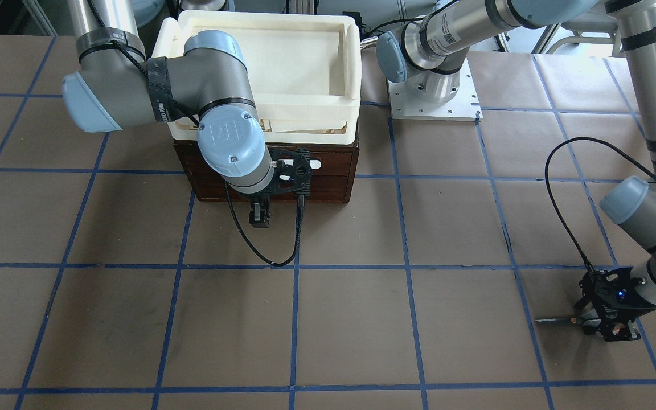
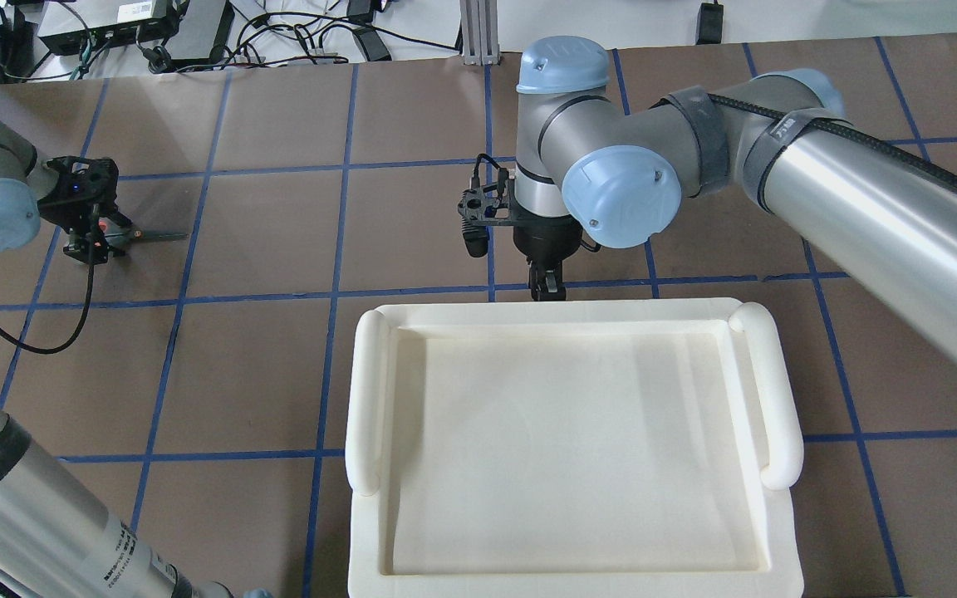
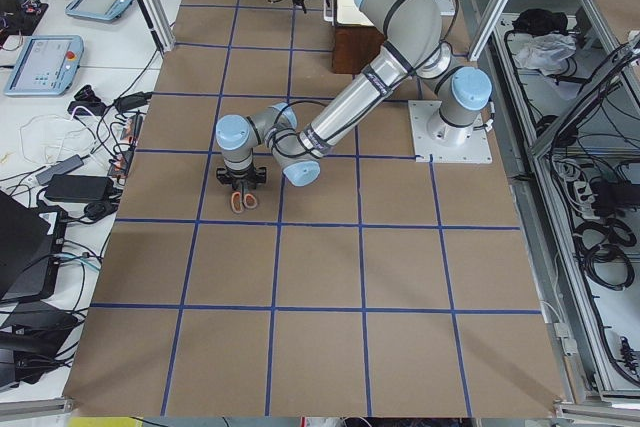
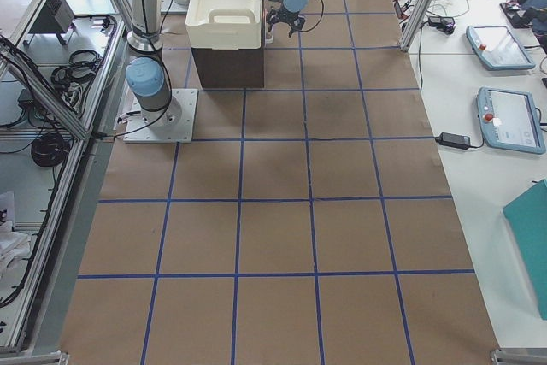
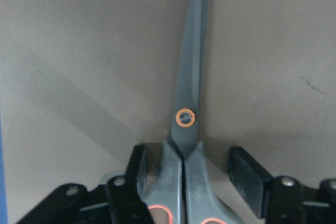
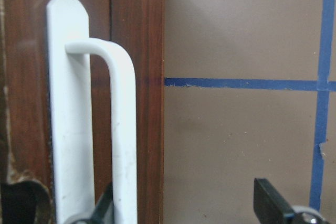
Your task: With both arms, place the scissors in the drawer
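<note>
The left gripper should next grip the scissors (image 5: 185, 103) by the narrow grey neck (image 5: 182, 174) just above the loops, because the loops below spread too wide.
The scissors (image 5: 185, 103) lie flat on the brown paper, blades shut; they also show in the front view (image 1: 556, 322) and the overhead view (image 2: 159, 237). My left gripper (image 5: 189, 153) is open and low over them, its fingers (image 5: 137, 163) on either side of the grey neck just above the orange-red loops. The dark brown drawer (image 1: 328, 171) is shut, with its white bar handle (image 6: 123, 129) on the front. My right gripper (image 6: 185, 192) is open in front of the drawer; one finger sits by the handle and the other is out over the paper.
A cream-white plastic tray (image 2: 366, 399) sits on top of the drawer unit and hides it from overhead. The table is brown paper with a blue tape grid (image 1: 408, 265). The left arm's white base plate (image 1: 433, 99) stands beside the unit.
</note>
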Motion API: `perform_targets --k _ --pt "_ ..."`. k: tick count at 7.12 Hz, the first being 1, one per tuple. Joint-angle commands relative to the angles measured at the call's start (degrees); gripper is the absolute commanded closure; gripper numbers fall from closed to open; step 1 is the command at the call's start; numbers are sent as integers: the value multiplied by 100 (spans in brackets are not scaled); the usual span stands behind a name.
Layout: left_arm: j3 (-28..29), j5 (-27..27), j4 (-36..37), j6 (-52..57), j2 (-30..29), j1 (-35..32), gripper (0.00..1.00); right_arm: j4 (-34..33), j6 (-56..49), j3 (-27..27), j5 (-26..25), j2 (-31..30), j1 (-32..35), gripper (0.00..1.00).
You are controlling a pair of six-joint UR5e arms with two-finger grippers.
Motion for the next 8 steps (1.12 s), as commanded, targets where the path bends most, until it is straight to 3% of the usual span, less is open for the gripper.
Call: perform_targets --k 1,2,3,8 --pt "3 -6 -4 127 -42 0 76 -190 11 -40 -9 77 0 22" --pt "12 2 -13 128 -16 0 93 -208 3 -40 -9 77 0 22" --pt "21 -6 -13 119 10 0 100 -208 -6 -127 -18 112 0 22" --pt "12 11 -83 128 326 -87 100 -208 -24 -882 -185 638 -70 23"
